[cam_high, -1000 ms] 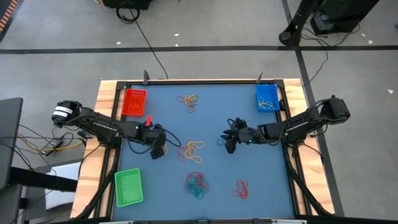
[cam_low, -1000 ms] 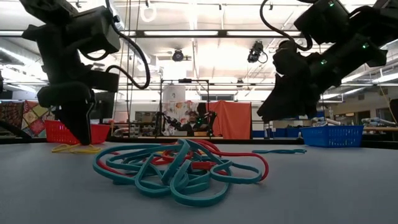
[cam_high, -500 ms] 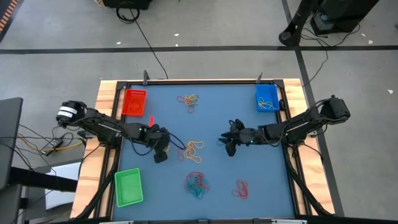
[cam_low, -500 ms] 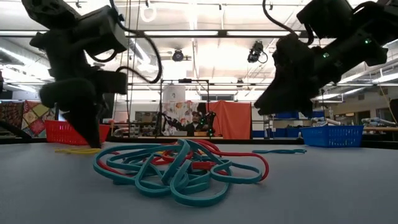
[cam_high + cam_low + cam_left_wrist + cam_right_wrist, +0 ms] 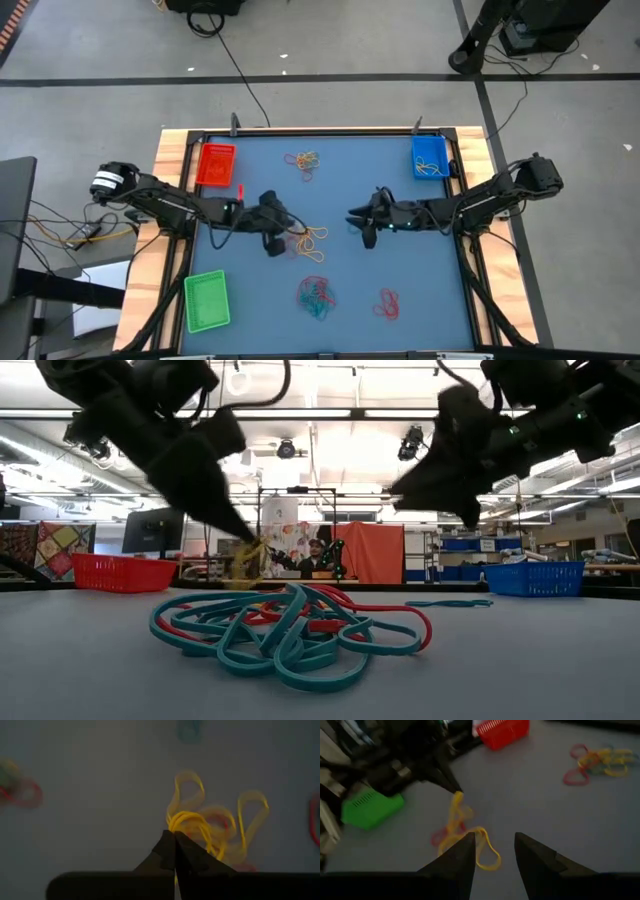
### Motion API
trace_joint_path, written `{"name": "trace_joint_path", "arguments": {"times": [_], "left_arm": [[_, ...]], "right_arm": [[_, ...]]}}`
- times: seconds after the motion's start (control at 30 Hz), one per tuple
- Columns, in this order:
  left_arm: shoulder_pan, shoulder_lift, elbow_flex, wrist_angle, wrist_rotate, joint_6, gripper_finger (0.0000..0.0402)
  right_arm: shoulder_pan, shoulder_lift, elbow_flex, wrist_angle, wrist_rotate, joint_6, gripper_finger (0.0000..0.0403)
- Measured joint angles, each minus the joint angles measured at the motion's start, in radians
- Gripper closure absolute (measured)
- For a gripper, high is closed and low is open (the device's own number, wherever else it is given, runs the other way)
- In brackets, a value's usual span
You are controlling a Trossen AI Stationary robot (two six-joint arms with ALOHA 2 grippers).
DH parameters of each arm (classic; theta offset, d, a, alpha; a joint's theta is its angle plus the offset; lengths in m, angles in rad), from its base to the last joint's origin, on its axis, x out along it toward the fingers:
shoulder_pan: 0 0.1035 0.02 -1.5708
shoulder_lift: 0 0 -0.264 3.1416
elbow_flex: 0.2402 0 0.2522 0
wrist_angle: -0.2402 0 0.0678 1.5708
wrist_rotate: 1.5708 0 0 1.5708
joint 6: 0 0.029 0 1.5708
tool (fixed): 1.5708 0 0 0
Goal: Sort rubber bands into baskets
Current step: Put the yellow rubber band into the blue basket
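Observation:
The yellow rubber band should go into the blue basket, so next my right gripper should grab the rubber band by its looped end.
My left gripper is shut on a bunch of yellow rubber bands near the table's middle; its tip shows in the low view, raised above the table. My right gripper hovers open a little to the right of that bunch and touches nothing; its fingers point at the bands. The red basket sits at the far left, the blue basket at the far right, and the green basket at the near left. My left gripper pinches the upper loops of the yellow bunch between its two fingertips. The fingers slant down from the table's left. The pinched end is lifted, and the rest hangs slack down to the table.
A mixed pile of bands lies at the far middle. A teal and red tangle lies near the front edge, and red bands lie to its right. A red band lies under the yellow bunch.
My left gripper has shut on the yellow bands, moved toward the table's right and tipped from pointing down to slanting. The bunch's pinched end has risen off the table. My right gripper has drifted slightly toward the table's left.

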Motion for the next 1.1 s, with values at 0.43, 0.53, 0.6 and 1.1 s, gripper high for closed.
{"name": "trace_joint_path", "arguments": {"times": [0.43,0.53,0.6,1.1], "left_arm": [[0.001,0.072,0.001,0.31,-0.043,0.058,0.0399],[0.001,0.099,0.001,0.335,-0.054,0.082,0.0399],[0.002,0.111,0.0,0.344,-0.06,0.082,0.0399],[-0.016,0.114,-0.002,0.35,-0.059,0.073,0.0399]], "right_arm": [[0.0,0.193,0.161,0.056,-0.023,-0.051,0.0231],[-0.002,0.278,0.227,0.053,-0.041,-0.077,0.0228],[-0.001,0.315,0.264,0.054,-0.048,-0.088,0.0229],[-0.001,0.443,0.357,0.053,-0.061,-0.102,0.0299]]}}
